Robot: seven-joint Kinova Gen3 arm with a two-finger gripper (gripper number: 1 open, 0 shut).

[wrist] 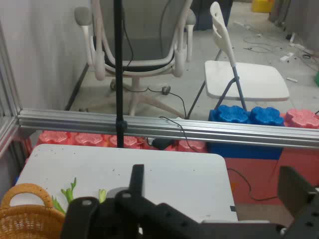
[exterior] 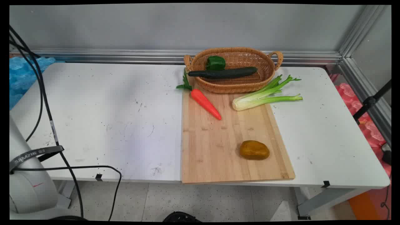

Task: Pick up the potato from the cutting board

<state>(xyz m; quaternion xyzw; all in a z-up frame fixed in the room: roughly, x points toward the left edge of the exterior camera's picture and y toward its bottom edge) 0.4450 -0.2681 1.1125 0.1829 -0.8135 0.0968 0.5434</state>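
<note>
The gripper grabs the potato (exterior: 254, 150) by its rounded long sides next. Then the potato goes into the wicker basket with the other vegetables.
The gripper (wrist: 217, 191) appears only in the hand view. It is open, nothing sits between its fingers (wrist: 137, 180), and it is held high, looking across the table's end. Low on the left of that view are the wicker basket's handle (wrist: 22, 196) and the celery tips (wrist: 70, 191). In the main view the basket (exterior: 268, 73) holds a green pepper (exterior: 215, 62) and a dark cucumber (exterior: 223, 73). Its front rests on a wooden cutting board (exterior: 212, 150). On the board lie a carrot (exterior: 206, 103), a celery stalk (exterior: 265, 96) and a brown potato (exterior: 254, 150).
The white table (exterior: 103, 109) has an aluminium rail (exterior: 109, 55) along its back. Blue foam blocks (exterior: 22, 75) lie off its left end and pink ones (exterior: 372, 125) off its right, beside a black stand (exterior: 372, 101). Black cables (exterior: 43, 103) hang at the left. An office chair (wrist: 139, 50) stands beyond the rail.
</note>
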